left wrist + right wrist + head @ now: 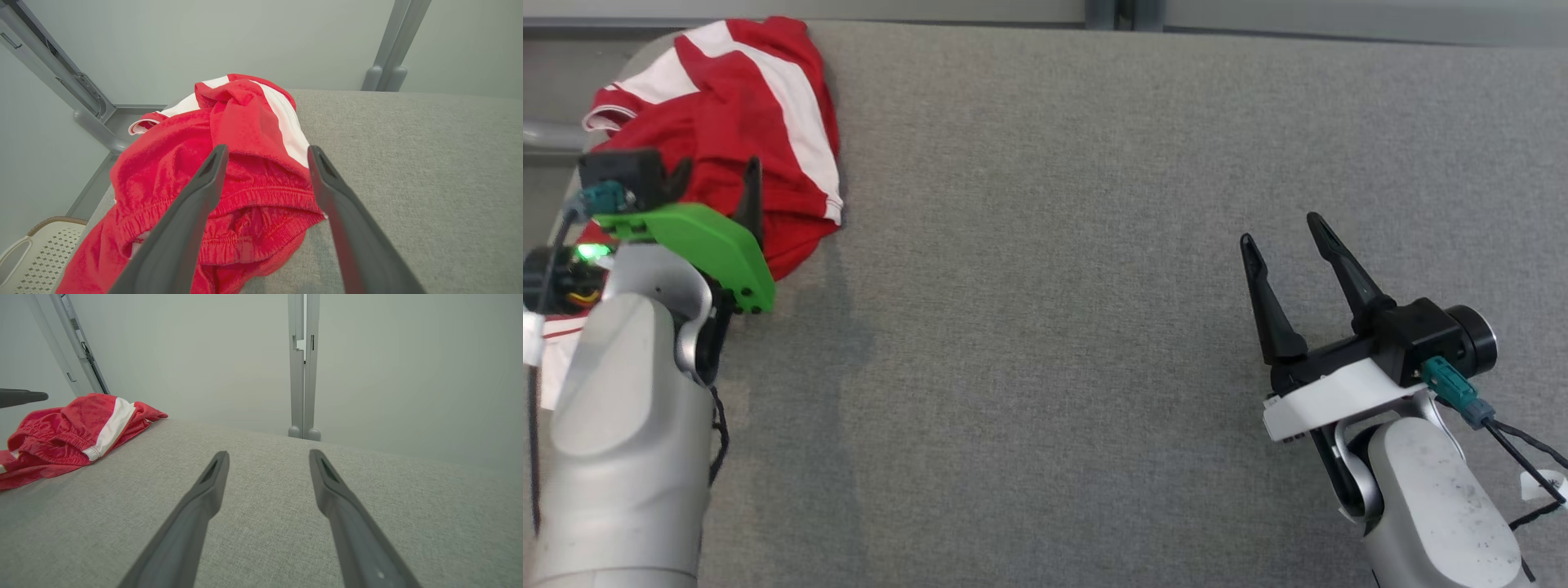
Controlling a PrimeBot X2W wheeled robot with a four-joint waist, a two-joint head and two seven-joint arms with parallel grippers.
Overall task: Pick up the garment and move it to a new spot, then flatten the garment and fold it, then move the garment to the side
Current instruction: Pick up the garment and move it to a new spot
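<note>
My left gripper should next grab the slack garment's elastic waistband (267, 196), which stands up in a fold, to move the garment to a new spot.
The garment (727, 98) is a crumpled pair of red shorts with white stripes, bunched at the far left corner of the grey fabric table (1094, 343). My left gripper (715, 184) is over its near part, open, with nothing between the fingers. In the left wrist view the garment (171, 167) has its elastic waistband under the spread left gripper (267, 150). My right gripper (1280, 230) stands open over bare table at the right, far from the cloth. The right wrist view has the garment (69, 435) at the far left, beyond my open right gripper (268, 454).
A white perforated basket (36, 249) sits below the table's left edge. Grey frame posts (303, 375) rise behind the far edge against a pale wall. One left finger (20, 397) pokes into the right wrist view above the cloth.
</note>
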